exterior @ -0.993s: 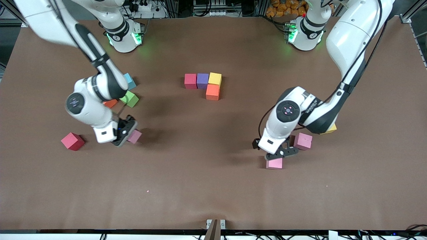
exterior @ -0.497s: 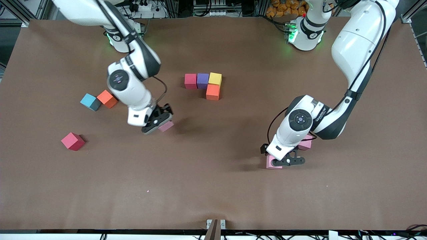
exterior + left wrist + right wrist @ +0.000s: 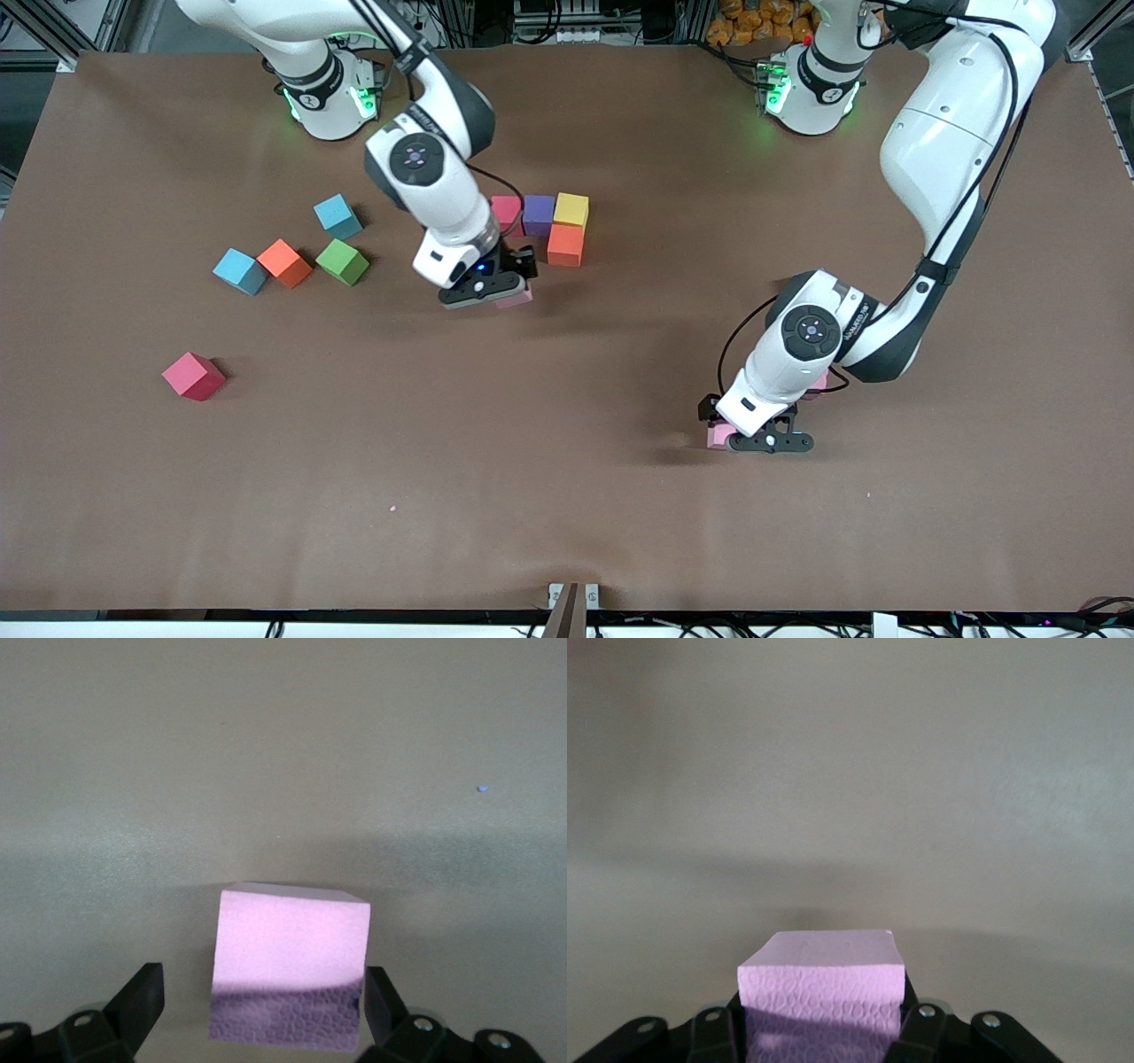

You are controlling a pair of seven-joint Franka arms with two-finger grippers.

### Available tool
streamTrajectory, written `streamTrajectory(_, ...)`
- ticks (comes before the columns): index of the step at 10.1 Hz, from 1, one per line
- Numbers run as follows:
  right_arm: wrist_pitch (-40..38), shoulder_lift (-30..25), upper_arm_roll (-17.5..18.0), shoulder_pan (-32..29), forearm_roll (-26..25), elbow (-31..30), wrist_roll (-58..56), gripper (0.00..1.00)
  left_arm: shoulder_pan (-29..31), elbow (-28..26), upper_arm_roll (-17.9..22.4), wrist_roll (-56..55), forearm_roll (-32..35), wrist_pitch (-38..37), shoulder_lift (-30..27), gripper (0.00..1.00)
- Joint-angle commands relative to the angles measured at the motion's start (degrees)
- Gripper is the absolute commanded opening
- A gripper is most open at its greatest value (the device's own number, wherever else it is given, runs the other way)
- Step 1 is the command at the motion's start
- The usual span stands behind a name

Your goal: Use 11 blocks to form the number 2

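Observation:
I need to add another block to the number 2, so next my left gripper should pick up the pink block it is around by opposite sides.
My right gripper (image 3: 496,292) is shut on a pink block (image 3: 518,299), low over the table beside the orange block (image 3: 564,245) of the built group. In the right wrist view the pink block (image 3: 824,988) fills the gap between the fingers of that gripper (image 3: 824,1032). The group is a row of red (image 3: 507,213), purple (image 3: 538,213) and yellow (image 3: 570,209) blocks, with the orange block under the yellow. My left gripper (image 3: 760,439) is open, down around another pink block (image 3: 718,434). That block (image 3: 292,979) sits on the table between the jaws of the gripper (image 3: 263,1001), with a gap on one side.
Toward the right arm's end lie loose blocks: green (image 3: 342,261), orange (image 3: 285,262), red (image 3: 193,375), and two light-blue cubes (image 3: 337,215) (image 3: 239,269). The left arm's elbow hangs over the table near its gripper.
My right arm has carried its pink block from the right arm's end to beside the built group. The left gripper has come down around the other pink block.

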Motion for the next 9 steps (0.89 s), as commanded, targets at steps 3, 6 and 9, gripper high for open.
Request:
streamTrajectory(3, -4.42, 12.64, -11.61, 14.66, -2.45, 14.78, 12.03, 0.35, -0.82, 3.12, 0.44, -0.14, 0.84, 1.93, 3.23, 1.00)
streamTrajectory(6, -3.98, 13.98, -11.80, 15.73, -2.63, 14.80, 14.58, 0.35, -1.34, 4.09, 0.70, -0.94, 0.67, 2.12, 3.85, 0.98)
streamTrajectory(9, -3.81, 14.07, -11.98, 17.93, -2.55, 13.22, 17.14, 0.35, -1.26, 4.09, 0.79, -3.56, 0.40, 2.12, 3.67, 0.13)
